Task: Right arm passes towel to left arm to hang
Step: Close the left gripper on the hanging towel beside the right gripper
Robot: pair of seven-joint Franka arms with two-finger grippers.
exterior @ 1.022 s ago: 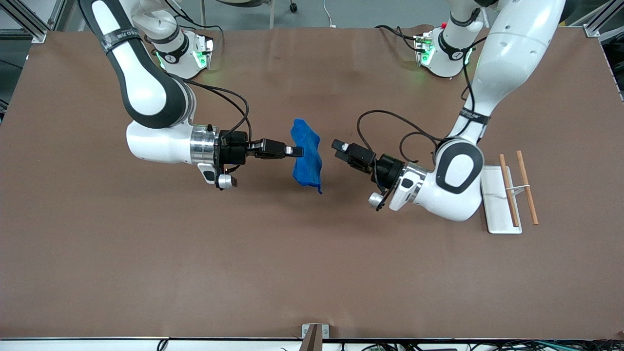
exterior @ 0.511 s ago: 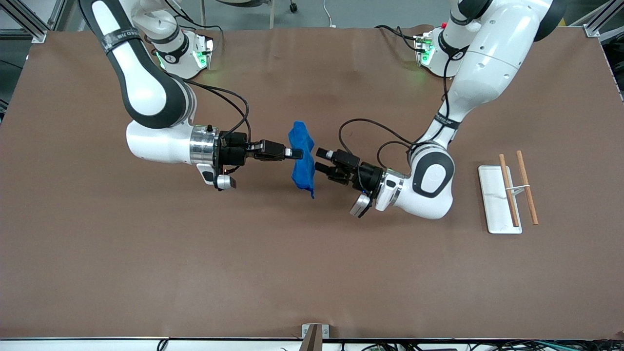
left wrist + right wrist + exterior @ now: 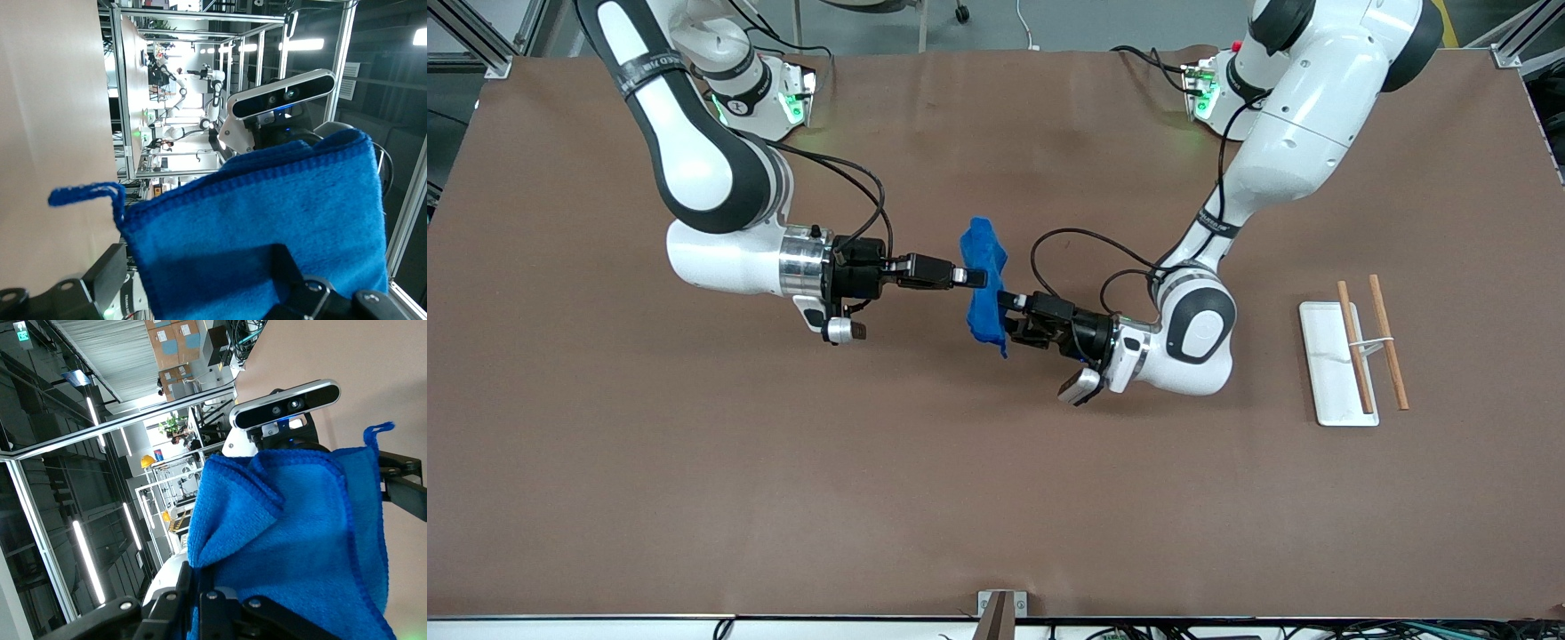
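Observation:
The towel [image 3: 984, 293] needs to hang on the wooden rods, so my left gripper will next grab the towel by its edge near the loop tag.
The bright blue towel [image 3: 984, 293] hangs in the air over the middle of the table, its loop tag [image 3: 87, 193] at one corner. My right gripper [image 3: 971, 277] is shut on the towel's upper part; in the right wrist view its fingers [image 3: 213, 607] pinch the cloth [image 3: 300, 520]. My left gripper [image 3: 1007, 316] is open at the towel's lower part, on the side toward the left arm's end. In the left wrist view [image 3: 200, 283] the towel [image 3: 267, 207] fills the lower middle and right of the frame, with one finger [image 3: 293, 280] in front of the cloth and the other beside its edge.
A white flat base [image 3: 1327, 373] with two wooden rods [image 3: 1390, 342] lies on the brown table [image 3: 783, 489] near the left arm's end. Black cables loop from both wrists.
My left arm has swung toward the towel, and its open gripper has gone from well apart to straddling the lower edge. My right gripper still holds the towel, nearly still.

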